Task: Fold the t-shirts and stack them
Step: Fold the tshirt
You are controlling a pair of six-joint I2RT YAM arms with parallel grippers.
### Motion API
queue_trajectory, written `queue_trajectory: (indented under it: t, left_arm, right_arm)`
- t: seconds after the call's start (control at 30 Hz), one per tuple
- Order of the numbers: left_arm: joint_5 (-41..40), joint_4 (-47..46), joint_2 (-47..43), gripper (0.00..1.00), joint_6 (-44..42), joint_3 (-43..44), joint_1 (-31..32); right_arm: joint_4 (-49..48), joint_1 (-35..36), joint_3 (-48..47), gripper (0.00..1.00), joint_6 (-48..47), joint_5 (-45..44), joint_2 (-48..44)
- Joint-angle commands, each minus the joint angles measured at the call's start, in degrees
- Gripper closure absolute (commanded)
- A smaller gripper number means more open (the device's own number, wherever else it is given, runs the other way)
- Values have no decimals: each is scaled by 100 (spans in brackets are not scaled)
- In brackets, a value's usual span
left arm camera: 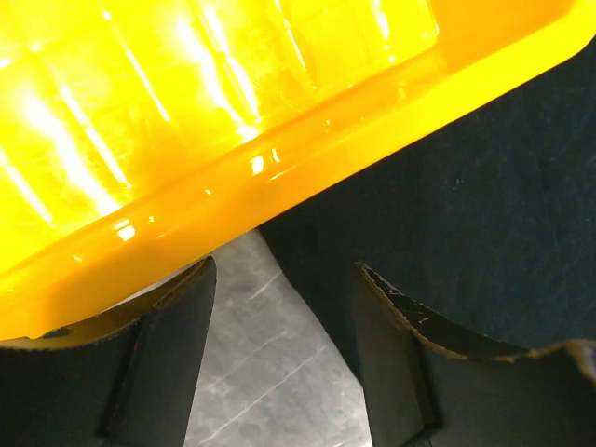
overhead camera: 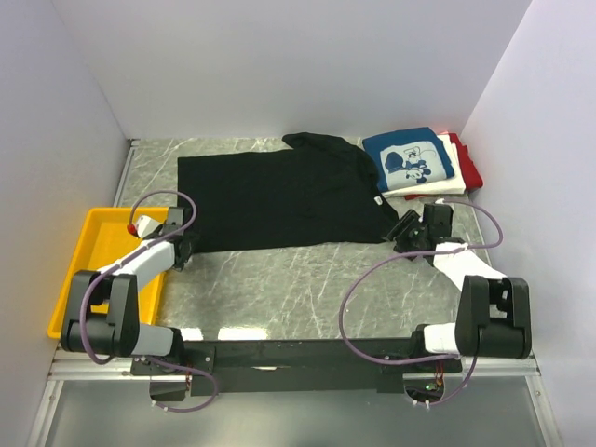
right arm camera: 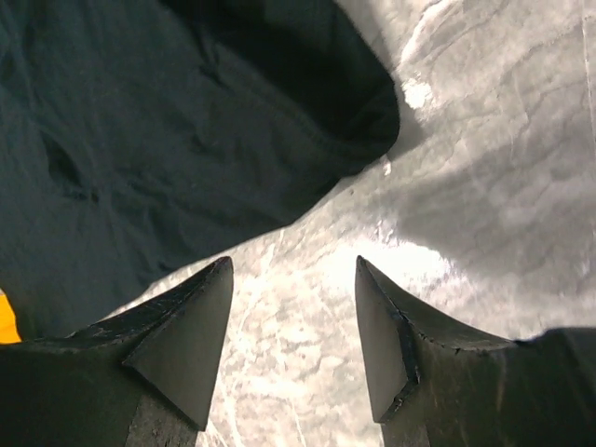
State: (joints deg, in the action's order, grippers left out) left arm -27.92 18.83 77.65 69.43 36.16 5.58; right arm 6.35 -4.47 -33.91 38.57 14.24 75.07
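Observation:
The black t-shirt's near corner is beside my right gripper. I need to pinch it next, pairing it with the corner at my left gripper, to draw the t-shirt flat for folding.
A large black t-shirt (overhead camera: 279,197) lies spread flat across the middle of the table. A folded stack sits at the back right: a blue tee with a white cartoon print (overhead camera: 408,159) on top, a white tee (overhead camera: 451,181) under it, a red tee (overhead camera: 470,169) at the bottom. My left gripper (overhead camera: 189,244) is open and empty at the shirt's near left corner; the black cloth (left arm camera: 484,214) lies by its right finger. My right gripper (overhead camera: 402,229) is open and empty over bare table beside the shirt's near right corner (right arm camera: 186,140).
A yellow plastic tray (overhead camera: 79,270) sits at the left edge of the table, its rim (left arm camera: 279,158) close to my left gripper. White walls enclose the table on three sides. Marbled grey tabletop (overhead camera: 298,289) lies between the shirt and the arm bases.

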Motion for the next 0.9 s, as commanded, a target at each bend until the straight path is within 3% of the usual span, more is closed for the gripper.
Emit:
queue_trajectory:
  t: [0.0, 0.33, 0.43, 0.57, 0.6, 0.67, 0.77, 0.87]
  left_arm:
    - [-91, -248, 224, 35, -122, 5, -66]
    - [-56, -301, 602, 37, -44, 171, -66]
    - [-29, -266, 752, 47, -17, 259, -66]
    - [50, -275, 892, 72, -26, 347, -66]
    - [59, -257, 945, 85, -17, 374, -66]
    - [94, -222, 972, 97, -52, 435, -66]
    - [129, -99, 719, 99, -96, 436, -66]
    - [155, 15, 166, 99, -105, 330, -40]
  right_arm:
    - [-520, -71, -54, 38, 116, 0, 245]
    - [-977, -80, -361, 40, 476, -378, 1001]
    - [-1118, -72, -432, 45, 512, -422, 1106]
    - [-1171, -72, -581, 73, 529, -369, 1256]
    - [-1136, -72, -590, 83, 520, -361, 1239]
    - [-1031, -72, -625, 90, 503, -326, 1133]
    - [-698, -80, -634, 99, 441, -369, 704]
    - [-171, -115, -617, 100, 362, -457, 45]
